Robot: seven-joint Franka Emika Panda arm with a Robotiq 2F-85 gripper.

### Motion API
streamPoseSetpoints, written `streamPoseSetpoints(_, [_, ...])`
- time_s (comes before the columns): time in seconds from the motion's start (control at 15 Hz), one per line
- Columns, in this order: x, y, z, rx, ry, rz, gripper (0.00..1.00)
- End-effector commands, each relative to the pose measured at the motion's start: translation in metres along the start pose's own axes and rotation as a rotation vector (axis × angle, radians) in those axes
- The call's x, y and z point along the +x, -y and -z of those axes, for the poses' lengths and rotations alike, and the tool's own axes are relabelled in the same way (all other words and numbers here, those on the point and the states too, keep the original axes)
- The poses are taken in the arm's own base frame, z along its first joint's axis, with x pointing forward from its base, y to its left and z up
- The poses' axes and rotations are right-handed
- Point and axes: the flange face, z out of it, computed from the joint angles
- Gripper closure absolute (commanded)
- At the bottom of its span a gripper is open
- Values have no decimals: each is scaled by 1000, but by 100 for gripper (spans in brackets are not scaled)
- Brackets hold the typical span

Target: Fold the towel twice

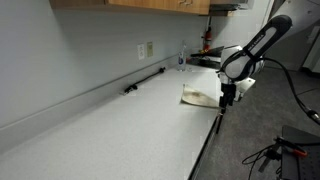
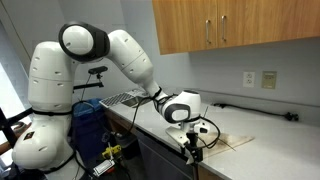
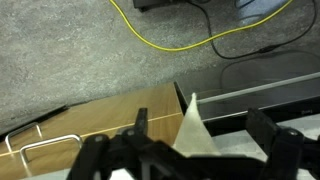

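Observation:
My gripper grabs the towel (image 1: 199, 96) by its pointed near corner next, to fold it over the cloth.
The towel (image 1: 199, 96) is a cream cloth lying rumpled on the grey-white counter near its front edge; it shows in both exterior views (image 2: 232, 141). My gripper (image 1: 227, 100) hangs at the counter's front edge beside the towel's near corner, as the exterior view (image 2: 192, 151) also shows. In the wrist view the towel's pointed corner (image 3: 191, 128) sticks out between my two fingers (image 3: 200, 125). The fingers stand wide apart on either side of the corner, not pressing it. The gripper is open.
A black cable (image 1: 144, 81) lies along the backsplash under a wall outlet (image 1: 146, 49). Below the counter edge are a wooden cabinet front with two metal handles (image 3: 45, 148) and a yellow cable (image 3: 190, 42) on the floor. Upper cabinets (image 2: 230, 25) hang above.

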Motion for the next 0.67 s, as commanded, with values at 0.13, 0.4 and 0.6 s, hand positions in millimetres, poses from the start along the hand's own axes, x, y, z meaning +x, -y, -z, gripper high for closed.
streamPoseSetpoints(0.13, [10,-6,-7,13,-10,-10,6])
streamPoseSetpoints(0.4, [14,-9,-11,15,-5,-16,40])
streamPoseSetpoints(0.6, [17,-12,-13,16,-3,-23,64])
